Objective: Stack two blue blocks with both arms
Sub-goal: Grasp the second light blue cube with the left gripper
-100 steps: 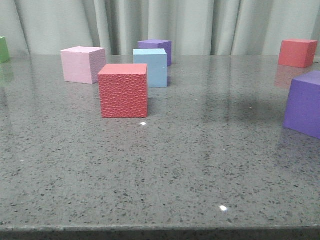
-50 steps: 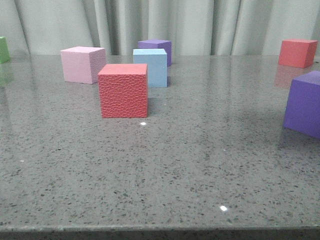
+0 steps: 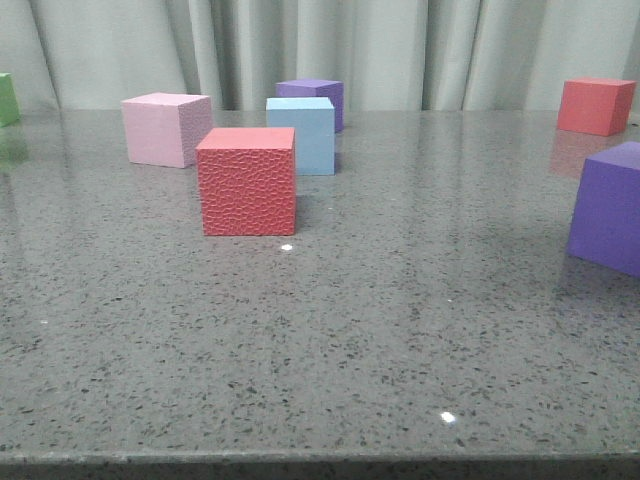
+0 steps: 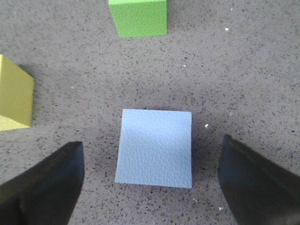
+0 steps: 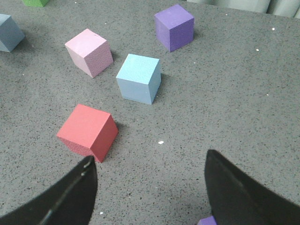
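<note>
My left gripper's fingers are still above the pale blue block, and closing now would miss it. It is too early to close, so the gripper moves lower next.
One pale blue block (image 3: 301, 135) stands on the grey table behind the red textured cube (image 3: 247, 181). It also shows in the right wrist view (image 5: 139, 78). A second pale blue block (image 4: 155, 147) lies right below my left gripper (image 4: 152, 187). That gripper is open, with a black finger on each side of the block and not touching it. This block seems to be the one at the far edge of the right wrist view (image 5: 8, 32). My right gripper (image 5: 150, 192) is open and empty above bare table, short of the red cube (image 5: 88, 131). Neither gripper shows in the front view.
A pink cube (image 3: 165, 128) and a purple cube (image 3: 312, 95) stand by the blue block. A purple cube (image 3: 610, 205) and a red cube (image 3: 595, 105) are at the right, a green one (image 3: 7, 98) at far left. A green cube (image 4: 138, 17) and a yellow cube (image 4: 14, 93) lie near the left gripper.
No block has moved in the front view. A faint shadow on the right part of the table has faded.
</note>
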